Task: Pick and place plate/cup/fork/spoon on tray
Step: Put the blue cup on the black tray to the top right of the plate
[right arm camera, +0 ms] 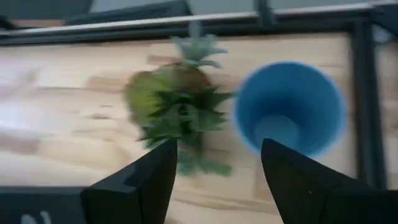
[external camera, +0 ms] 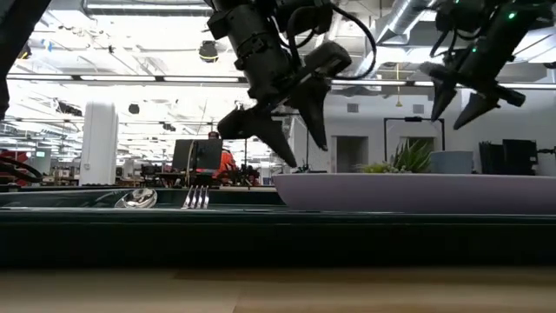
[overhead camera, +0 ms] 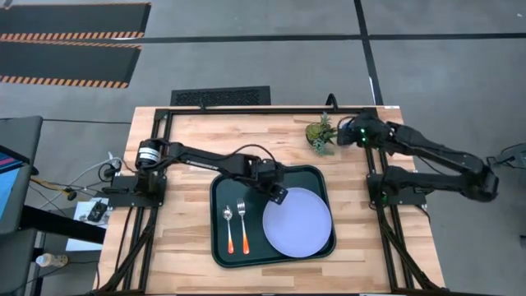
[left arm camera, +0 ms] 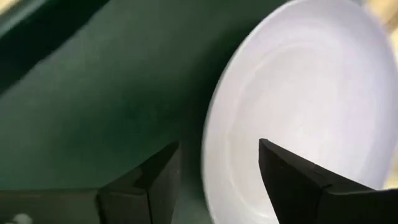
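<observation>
My right gripper grabs the blue cup (right arm camera: 289, 109) by its rim (right arm camera: 332, 140) next, for the tray.
The pale lavender plate (overhead camera: 297, 222) lies flat on the right half of the dark green tray (overhead camera: 220, 247). The spoon (overhead camera: 228, 226) and the fork (overhead camera: 242, 224) lie side by side on the tray's left half. My left gripper (overhead camera: 278, 196) is open just above the plate's far-left rim (left arm camera: 214, 130), one finger on either side of it, touching nothing that I can see. My right gripper (right arm camera: 217, 146) is open above the table's far right. The blue cup (right arm camera: 289, 109) stands upright on the table just ahead of it, beside the potted plant (right arm camera: 177, 106).
The small green potted plant (overhead camera: 320, 134) stands on the table close to the cup, to the left of it and beyond the tray's far edge. Black frame rails (overhead camera: 271, 109) run along the table's far edge and sides. Bare wood shows left of the tray.
</observation>
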{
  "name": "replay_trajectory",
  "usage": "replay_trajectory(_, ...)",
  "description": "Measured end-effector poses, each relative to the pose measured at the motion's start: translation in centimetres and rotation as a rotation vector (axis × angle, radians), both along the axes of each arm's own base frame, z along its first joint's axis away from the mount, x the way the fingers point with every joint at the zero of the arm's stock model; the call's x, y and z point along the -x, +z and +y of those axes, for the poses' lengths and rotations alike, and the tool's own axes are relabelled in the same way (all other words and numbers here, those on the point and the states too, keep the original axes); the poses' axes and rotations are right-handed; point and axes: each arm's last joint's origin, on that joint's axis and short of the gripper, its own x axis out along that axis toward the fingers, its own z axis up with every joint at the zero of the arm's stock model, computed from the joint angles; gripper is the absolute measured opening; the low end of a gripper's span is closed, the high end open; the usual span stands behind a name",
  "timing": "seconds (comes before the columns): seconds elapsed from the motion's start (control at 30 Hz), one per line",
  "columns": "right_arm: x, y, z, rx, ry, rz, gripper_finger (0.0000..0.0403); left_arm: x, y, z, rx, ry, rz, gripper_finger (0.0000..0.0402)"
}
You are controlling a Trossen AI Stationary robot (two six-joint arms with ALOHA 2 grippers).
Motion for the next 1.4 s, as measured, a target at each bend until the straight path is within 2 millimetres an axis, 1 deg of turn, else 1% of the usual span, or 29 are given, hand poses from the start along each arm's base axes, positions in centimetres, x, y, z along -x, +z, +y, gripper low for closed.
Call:
replay_trajectory(0.17, 0.4, -0.4, -1.4, 0.001, -0.086, 0.04, 0.026, 0.4, 1.1, 1.3, -0.012, -0.009, -0.02, 0.0197)
replay_trajectory(0.4, 1.3, -0.9, -2.4, -0.022, -0.181, 0.113, 0.026, 1.1, 2.0, 3.3, -0.045, -0.041, -0.016, 0.0197)
replay_trajectory(0.63, 0.6, -2.3, -3.6, -0.087, -0.203, 0.198, 0.026, 1.2, 2.2, 5.1, -0.062, -0.048, -0.027, 0.0197)
replay_trajectory(0.83, -0.1, -3.5, -4.8, -0.124, -0.233, 0.257, 0.026, 1.3, 2.2, 6.2, -0.07, -0.071, -0.032, 0.0197)
replay_trajectory(1.07, -0.2, -4.4, -5.5, -0.172, -0.27, 0.279, 0.0259, 1.5, 2.2, 7.2, -0.084, -0.084, -0.035, 0.0197)
replay_trajectory(1.3, -0.4, -4.6, -5.7, -0.175, -0.264, 0.28, 0.0229, 1.6, 2.2, 7.8, -0.096, -0.094, -0.036, 0.0197)
replay_trajectory(1.4, -0.7, -4.6, -6.0, -0.164, -0.225, 0.278, 0.0219, 1.6, 2.2, 7.9, -0.103, -0.102, -0.037, 0.0197)
